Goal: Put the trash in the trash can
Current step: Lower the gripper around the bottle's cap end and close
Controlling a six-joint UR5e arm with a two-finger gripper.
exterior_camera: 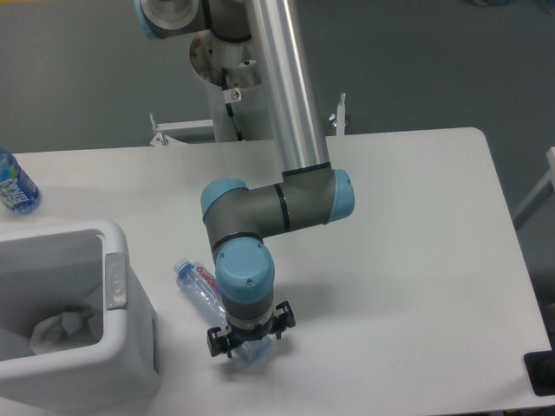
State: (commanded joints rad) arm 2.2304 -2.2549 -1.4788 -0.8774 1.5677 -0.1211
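The clear bluish bottle has to go in the trash can, so my gripper should next grab it by its cap end.
The clear bluish bottle with a white red-lettered label lies slanted on the table, just right of the trash can. My gripper hangs low over the bottle's lower end, its dark fingers spread on either side of it, open. The arm's wrist hides the middle of the bottle. A crumpled white wrapper lies inside the white trash can, near its bottom. A grey tab sits on the can's right rim.
A bottle with a blue label stands at the table's left edge, behind the can. The arm's base column rises behind the table's far edge. A dark object sits at the near right corner.
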